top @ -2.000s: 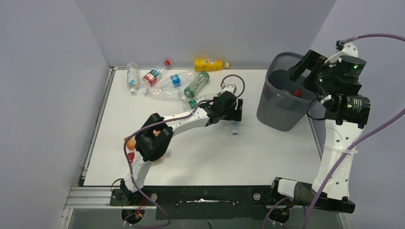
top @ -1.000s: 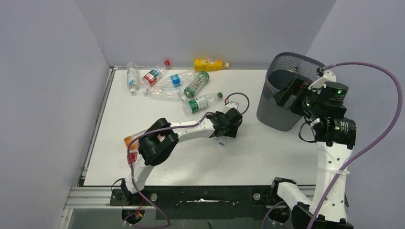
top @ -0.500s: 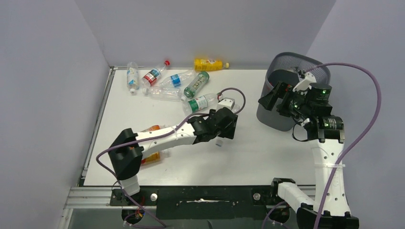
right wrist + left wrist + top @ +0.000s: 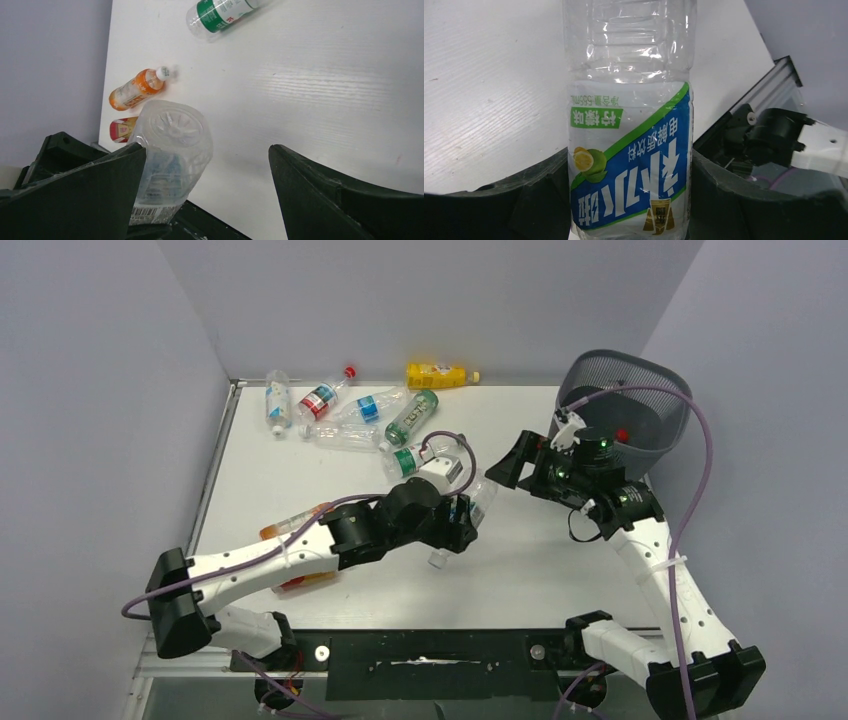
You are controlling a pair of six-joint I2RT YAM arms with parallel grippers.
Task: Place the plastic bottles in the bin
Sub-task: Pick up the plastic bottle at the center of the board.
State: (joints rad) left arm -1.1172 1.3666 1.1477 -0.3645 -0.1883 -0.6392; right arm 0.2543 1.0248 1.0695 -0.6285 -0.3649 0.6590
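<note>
My right gripper pinches the clear plastic bottle by its bare base (image 4: 487,486) next, to take it over and drop it in the bin (image 4: 640,365).
My left gripper (image 4: 458,527) is shut on a clear bottle with a blue and green label (image 4: 470,512) and holds it above the table, cap end down. In the left wrist view this bottle (image 4: 629,165) fills the gap between the fingers of the gripper (image 4: 629,210). My right gripper (image 4: 507,470) is wide open just right of the bottle's base. In the right wrist view the base (image 4: 170,137) sits by the left finger of the open gripper (image 4: 207,150). The dark mesh bin (image 4: 640,365) stands at the back right with a red cap (image 4: 622,435) inside.
Several bottles lie at the table's back: a yellow one (image 4: 437,374), red-labelled (image 4: 325,397), blue-labelled (image 4: 372,405) and green-labelled (image 4: 412,417). Another green-labelled bottle (image 4: 220,12) lies behind my left arm. An orange bottle (image 4: 135,90) and a red-labelled one (image 4: 122,129) lie at the front left.
My left gripper has lifted the blue-labelled bottle and drawn it toward the front. My right arm has swung from the bin down and left to the bottle's base. The bin has stayed in place.
</note>
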